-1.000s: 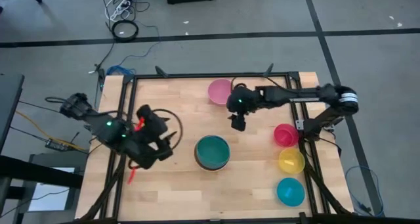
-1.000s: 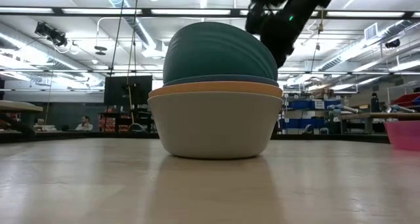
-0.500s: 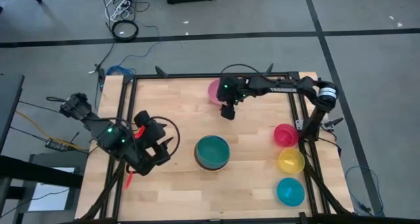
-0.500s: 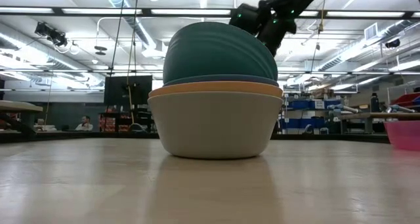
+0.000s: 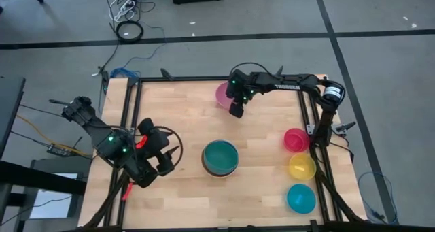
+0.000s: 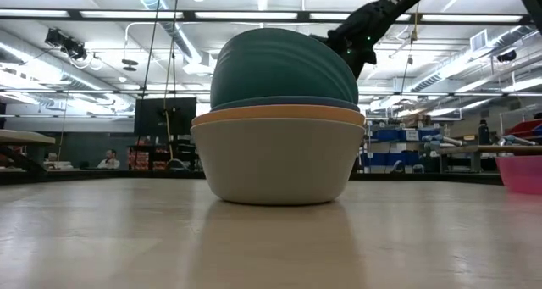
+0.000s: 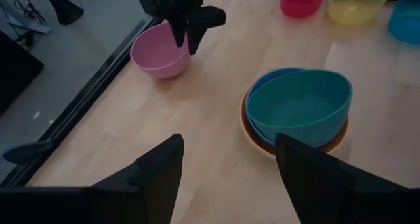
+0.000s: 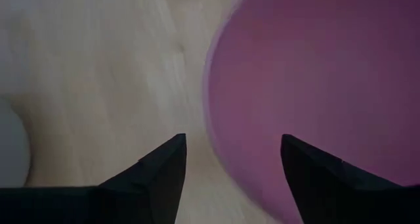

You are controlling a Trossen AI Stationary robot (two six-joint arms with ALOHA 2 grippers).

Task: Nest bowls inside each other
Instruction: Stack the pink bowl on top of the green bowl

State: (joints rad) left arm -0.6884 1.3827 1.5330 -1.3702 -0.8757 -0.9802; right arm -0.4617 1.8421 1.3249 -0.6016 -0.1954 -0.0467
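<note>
The robot's right hand will next pick up the pink bowl by its rim (image 5: 225,107). The pink bowl can then nest inside the dark green bowl (image 5: 221,157).
A pink bowl (image 5: 224,93) stands upright on its base near the table's far edge. My right gripper (image 5: 236,109) hangs open just above its near rim. In the right wrist view the gripper (image 8: 233,175) has one finger over the wood and one over the pink bowl (image 8: 295,99); nothing is touched. At mid-table is a nested stack (image 5: 220,157): a dark green bowl (image 7: 302,106) tilted on top, then blue, orange and grey-white (image 6: 278,162). My left gripper (image 5: 165,161) waits open to the stack's left.
Along the table's right side stand a magenta-red bowl (image 5: 296,140), a yellow bowl (image 5: 302,167) and a cyan bowl (image 5: 300,199), from mid-table toward the near edge. A dark frame (image 5: 204,78) runs round the table. Bare wood lies between the stack and the pink bowl.
My right gripper has swung from mid-table toward the far edge and a little left, coming down over the pink bowl's near rim, its fingers still open. My left gripper has drifted slightly toward the near edge. No bowl has moved.
</note>
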